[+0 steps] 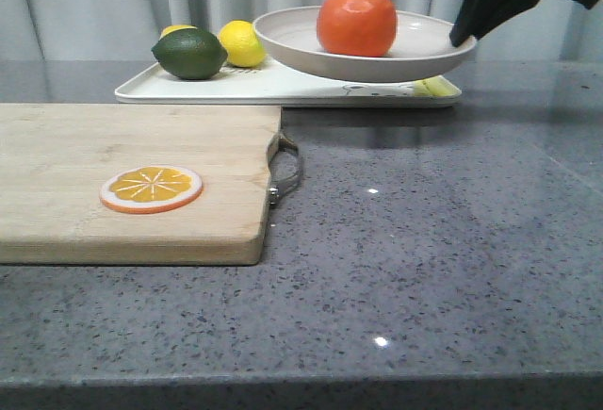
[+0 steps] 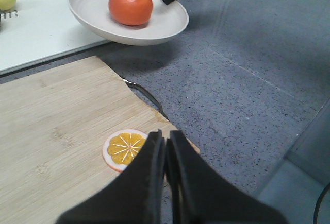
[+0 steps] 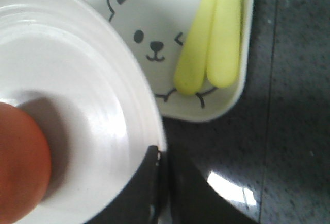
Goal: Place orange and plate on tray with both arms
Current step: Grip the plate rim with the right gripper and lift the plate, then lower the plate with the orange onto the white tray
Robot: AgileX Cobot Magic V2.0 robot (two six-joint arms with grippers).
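I need to keep my right gripper closed on the plate (image 1: 419, 59), and should move it about 11 cm outward over the white tray and lower it about 5 cm until the plate sits there. Its bottom (image 1: 363, 78) is still higher than the tray, so the plate would drop if I opened now.
The orange (image 1: 356, 22) sits in the off-white plate (image 1: 419, 59). My right gripper (image 1: 464, 38) is shut on the plate's right rim and holds it in the air just above the white tray (image 1: 151, 88). In the right wrist view the plate's rim (image 3: 139, 90) is pinched between the fingers, with the orange (image 3: 18, 162) inside and the tray's bear drawing (image 3: 149, 33) below. My left gripper (image 2: 166, 144) is shut and empty, above the wooden board's near corner. The left wrist view also shows the orange (image 2: 130, 3) in the plate (image 2: 154, 32).
A dark green avocado (image 1: 190, 54) and a yellow lemon (image 1: 242, 42) lie on the tray's left part. Two pale yellow sticks (image 3: 209, 44) lie on its right corner. The wooden cutting board (image 1: 75, 155) bears an orange slice disc (image 1: 151, 189); it has a metal handle (image 1: 286, 170).
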